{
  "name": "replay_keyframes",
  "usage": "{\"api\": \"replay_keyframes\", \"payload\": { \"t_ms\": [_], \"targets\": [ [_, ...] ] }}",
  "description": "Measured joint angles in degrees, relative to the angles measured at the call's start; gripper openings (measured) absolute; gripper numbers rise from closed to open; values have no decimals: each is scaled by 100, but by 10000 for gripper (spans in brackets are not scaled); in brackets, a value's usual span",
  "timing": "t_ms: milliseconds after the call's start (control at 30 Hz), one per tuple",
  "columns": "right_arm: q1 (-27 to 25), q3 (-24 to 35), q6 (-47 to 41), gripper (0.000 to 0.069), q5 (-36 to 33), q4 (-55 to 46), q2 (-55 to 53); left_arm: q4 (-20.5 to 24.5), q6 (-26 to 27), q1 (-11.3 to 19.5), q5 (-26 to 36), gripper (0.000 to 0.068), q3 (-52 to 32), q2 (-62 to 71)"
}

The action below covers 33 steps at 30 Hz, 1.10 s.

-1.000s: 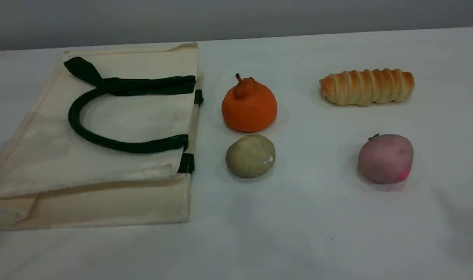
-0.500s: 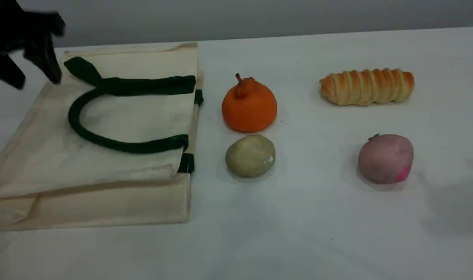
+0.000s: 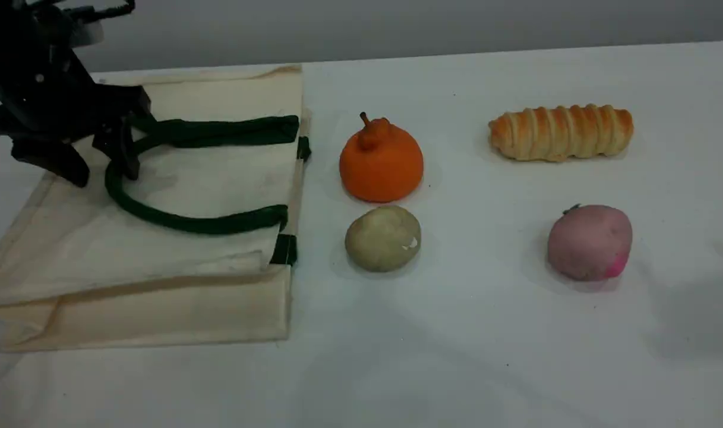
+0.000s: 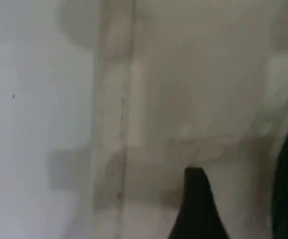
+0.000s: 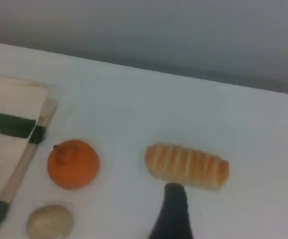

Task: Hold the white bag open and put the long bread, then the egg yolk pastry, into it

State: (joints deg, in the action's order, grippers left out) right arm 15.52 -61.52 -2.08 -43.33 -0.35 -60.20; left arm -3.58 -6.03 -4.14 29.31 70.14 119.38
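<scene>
My left gripper grips the dark green handle at the bend (image 3: 116, 175) looped on top next, since the bag's canvas (image 3: 216, 175) lies flat on the tabletop.
The white bag (image 3: 207, 178) lies flat at the table's left, its dark green handle (image 3: 183, 223) looped on top. My left gripper (image 3: 103, 167) hovers open over the bag's far left part, beside the bend of the handle. In the left wrist view, its fingertip (image 4: 196, 204) is close above the canvas (image 4: 184, 74). The long bread (image 3: 560, 132) lies at the far right. The egg yolk pastry (image 3: 383, 238) sits just right of the bag's mouth. The right wrist view shows one right fingertip (image 5: 174, 204) still well away from the long bread (image 5: 186, 165), holding nothing.
An orange stemmed fruit (image 3: 380, 160) stands right behind the pastry. A pink peach-like lump (image 3: 589, 241) sits in front of the bread. White tabletop (image 3: 486, 333) stretches between and before the foods, ending at a grey wall behind.
My left gripper has come into the scene view from the top left and dropped down and right over the bag's handle. Bag and foods have not moved.
</scene>
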Motion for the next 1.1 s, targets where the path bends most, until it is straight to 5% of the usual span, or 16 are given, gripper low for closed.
{"api": "replay_keyframes", "payload": {
  "t_ms": [200,467,700,1100],
  "targets": [
    [0,0,0,554,0,0,0,19,0,0,-72,362,0,81],
    [0,0,0,554,-17,0,0,41,485,0,-171,82,0,81],
    [0,0,0,554,-22,0,0,41,603,0,367,81,475,49],
    [-8,0,27,554,-67,0,0,-369,1625,0,2914,81,2502,49]
  ]
}}
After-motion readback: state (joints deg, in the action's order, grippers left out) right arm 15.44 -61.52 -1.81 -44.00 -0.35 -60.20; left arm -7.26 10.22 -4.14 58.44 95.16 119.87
